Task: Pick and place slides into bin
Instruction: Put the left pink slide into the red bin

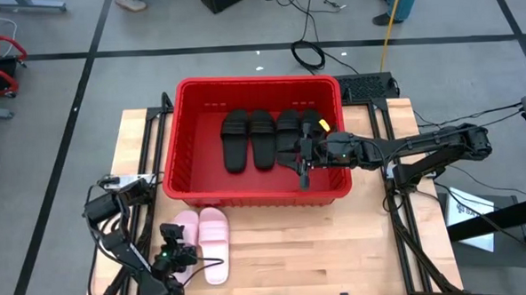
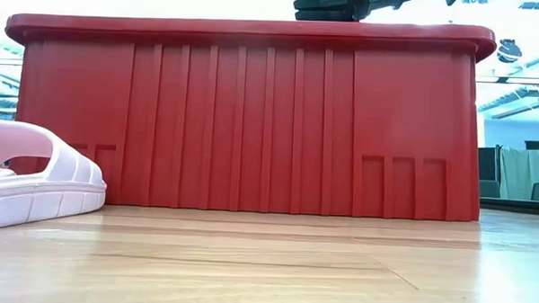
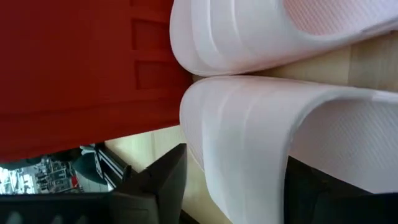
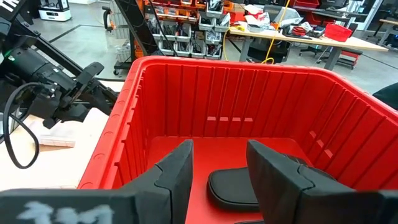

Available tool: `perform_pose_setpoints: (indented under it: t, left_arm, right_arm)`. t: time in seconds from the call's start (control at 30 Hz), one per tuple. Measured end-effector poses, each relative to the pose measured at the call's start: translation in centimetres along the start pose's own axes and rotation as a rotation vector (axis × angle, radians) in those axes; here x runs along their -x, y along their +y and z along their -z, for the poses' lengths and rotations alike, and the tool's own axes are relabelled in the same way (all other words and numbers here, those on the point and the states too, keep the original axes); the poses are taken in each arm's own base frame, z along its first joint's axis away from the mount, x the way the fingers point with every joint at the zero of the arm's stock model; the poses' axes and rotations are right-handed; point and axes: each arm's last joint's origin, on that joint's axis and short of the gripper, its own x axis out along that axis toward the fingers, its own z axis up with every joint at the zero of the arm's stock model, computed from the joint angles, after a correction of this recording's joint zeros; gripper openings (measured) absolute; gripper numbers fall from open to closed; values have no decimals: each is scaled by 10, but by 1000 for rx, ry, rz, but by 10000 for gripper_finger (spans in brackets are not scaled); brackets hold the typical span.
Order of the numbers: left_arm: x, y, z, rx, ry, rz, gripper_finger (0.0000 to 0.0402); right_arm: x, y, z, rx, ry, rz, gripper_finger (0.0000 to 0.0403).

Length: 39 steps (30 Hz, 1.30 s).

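Observation:
The left gripper picks up the pink slide by its ribbed strap (image 3: 249, 143) next, to place the slide into the red bin.
The red bin (image 1: 193, 182) stands in the middle of the table and holds several black slides (image 1: 248, 139) lying flat on its floor. Two light pink slides (image 1: 214, 243) lie side by side on the wood in front of the bin's near wall. My left gripper (image 1: 174, 256) is open at the far, strap end of the left pink slide (image 3: 249, 143), one finger outside it and the other in its foot opening. My right gripper (image 1: 304, 168) is open and empty, just inside the bin's near right part, above a black slide (image 4: 231, 186). In the low view it shows over the rim (image 2: 346, 6). My left gripper has its fingers (image 3: 165, 183) on either side of the left pink slide's strap, coming level from the table's near side. The slide lies flat on the table. I cannot tell whether the fingers touch it.
The bin's high ribbed walls (image 2: 252, 124) rise between the pink slides and the bin's floor. Bare wood (image 1: 320, 243) lies to the right of the pink slides. The left arm's base and cables (image 1: 114, 203) sit at the table's left near side.

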Motion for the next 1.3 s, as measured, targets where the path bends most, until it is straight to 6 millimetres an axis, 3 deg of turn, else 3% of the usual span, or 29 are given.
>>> perform_pose_setpoints:
  t: [0.47, 0.73, 0.97, 1.3]
  left_arm:
    - [-2, 0, -3, -22, 29, 20, 8]
    - [0, 1, -3, -30, 65, 35, 5]
    - [23, 9, -8, -50, 31, 88, 4]
    - [65, 54, -14, -13, -165, 230, 4]
  right_arm:
    - [0, 0, 0, 0, -3, 0, 139]
    - [0, 0, 0, 0, -3, 0, 139]
    - [0, 0, 0, 0, -3, 0, 139]
    - [0, 0, 0, 0, -3, 1, 139]
